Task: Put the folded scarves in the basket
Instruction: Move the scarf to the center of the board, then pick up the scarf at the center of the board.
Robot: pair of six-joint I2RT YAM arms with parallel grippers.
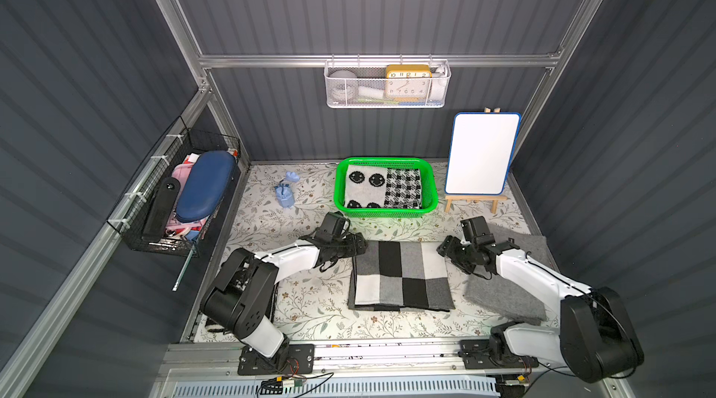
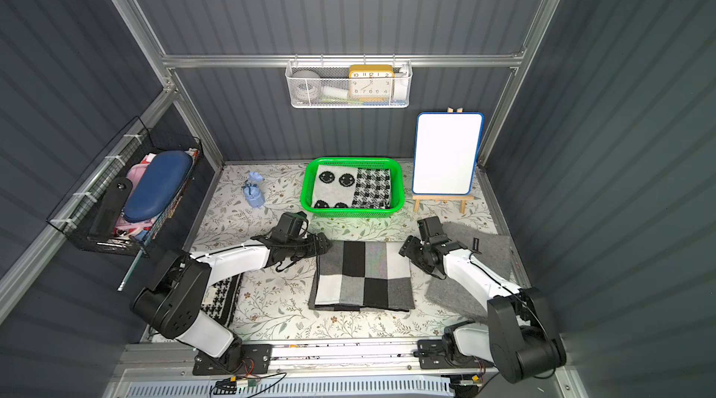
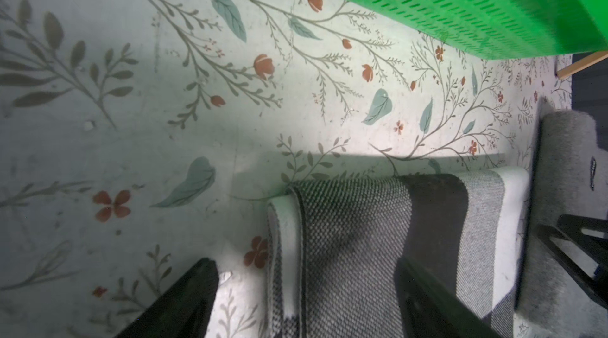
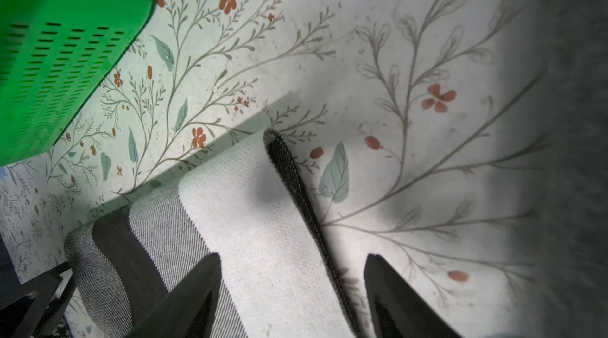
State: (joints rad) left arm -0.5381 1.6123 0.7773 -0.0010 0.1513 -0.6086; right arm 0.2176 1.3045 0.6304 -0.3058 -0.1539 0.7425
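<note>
The right gripper picks up the folded scarf by its far white corner next, to lay it folded in the basket.
The folded scarf [image 1: 401, 276] [image 2: 364, 276], in black, grey and white checks, lies flat mid-table. Behind it stands the green basket [image 1: 383, 161] [image 2: 352, 160], holding one folded cloth, part smiley-face and part houndstooth. My left gripper [image 1: 358, 247] [image 3: 306, 267] is open at the scarf's far left corner, one finger over the knit [image 3: 355, 221] and one over the bare table. My right gripper [image 1: 445, 250] [image 4: 292, 259] is open at the far right corner, straddling the scarf's dark edge [image 4: 256, 204]. Both wrist views show the basket wall [image 3: 460, 0] [image 4: 59, 56] just beyond.
A grey felt cloth [image 1: 515, 283] lies under the right arm. A whiteboard on an easel [image 1: 482, 154] stands right of the basket, and a small blue object [image 1: 286, 192] left of it. A black wire basket [image 1: 182, 198] and a white mesh basket [image 1: 387, 86] hang on the walls.
</note>
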